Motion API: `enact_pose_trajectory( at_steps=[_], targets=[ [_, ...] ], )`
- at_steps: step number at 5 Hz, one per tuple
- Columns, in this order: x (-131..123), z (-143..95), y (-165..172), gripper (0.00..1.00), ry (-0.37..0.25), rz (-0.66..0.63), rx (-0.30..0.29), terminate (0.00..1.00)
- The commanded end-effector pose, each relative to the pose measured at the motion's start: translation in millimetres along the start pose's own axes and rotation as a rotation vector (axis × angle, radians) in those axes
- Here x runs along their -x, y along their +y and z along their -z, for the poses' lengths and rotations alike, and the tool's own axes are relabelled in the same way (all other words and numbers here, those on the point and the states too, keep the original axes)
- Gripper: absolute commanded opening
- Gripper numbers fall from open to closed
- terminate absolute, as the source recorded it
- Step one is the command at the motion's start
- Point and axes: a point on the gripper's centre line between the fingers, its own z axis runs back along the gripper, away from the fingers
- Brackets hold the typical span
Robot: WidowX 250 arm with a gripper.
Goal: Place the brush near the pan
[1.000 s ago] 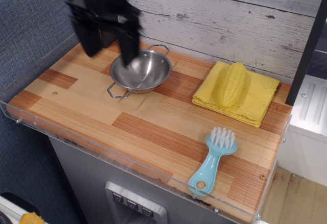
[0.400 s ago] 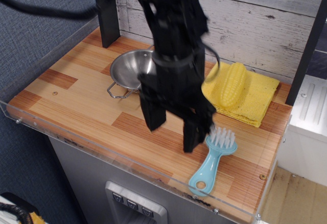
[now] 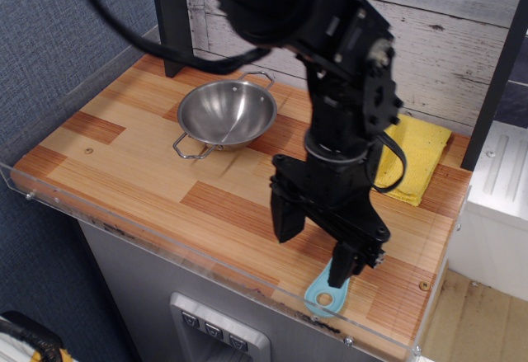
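My gripper will grab the light blue brush by its handle (image 3: 324, 282) next, so that I can place the brush near the pan (image 3: 227, 113).
The light blue brush shows only by its handle's rounded end with the hole (image 3: 322, 298), near the front right edge of the wooden counter; its bristles are hidden behind my arm. My gripper (image 3: 315, 242) hangs low over the brush with its two black fingers spread apart, so it is open. The right finger (image 3: 345, 267) is over the handle and the left finger (image 3: 285, 213) is off to the brush's left. The shiny steel pan (image 3: 227, 113) with two wire loop handles sits at the back left, well apart from the brush and gripper.
A yellow cloth (image 3: 422, 149) lies at the back right, partly behind my arm; the corn cob is hidden. A clear plastic lip (image 3: 165, 242) runs along the counter's front edge. A dark post (image 3: 169, 24) stands behind the pan.
My arm has swung from above the pan across the counter to the right front and dropped over the brush. The brush and pan have not moved.
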Motion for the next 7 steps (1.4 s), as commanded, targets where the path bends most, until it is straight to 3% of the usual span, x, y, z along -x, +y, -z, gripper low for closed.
enact_pose_trajectory(
  at_steps=[1, 2, 3, 4, 6, 7],
  targets=[
    [-20.7, -0.2, -10.5, 1.0, -0.149, 0.022, -0.046, 0.0],
    [-29.5, -3.8, -8.2, 1.0, -0.177, 0.008, 0.019, 0.0],
    [-32.2, -0.9, -0.9, 1.0, -0.158, -0.018, 0.029, 0.0],
    [-31.7, 10.1, 9.4, 0.0, -0.112, -0.036, 0.03, 0.0],
    [-31.8, 13.8, 17.1, 0.0, -0.092, -0.049, 0.016, 0.0],
    [-30.8, 4.0, 23.3, 0.0, -0.093, -0.036, 0.027, 0.0]
  ],
)
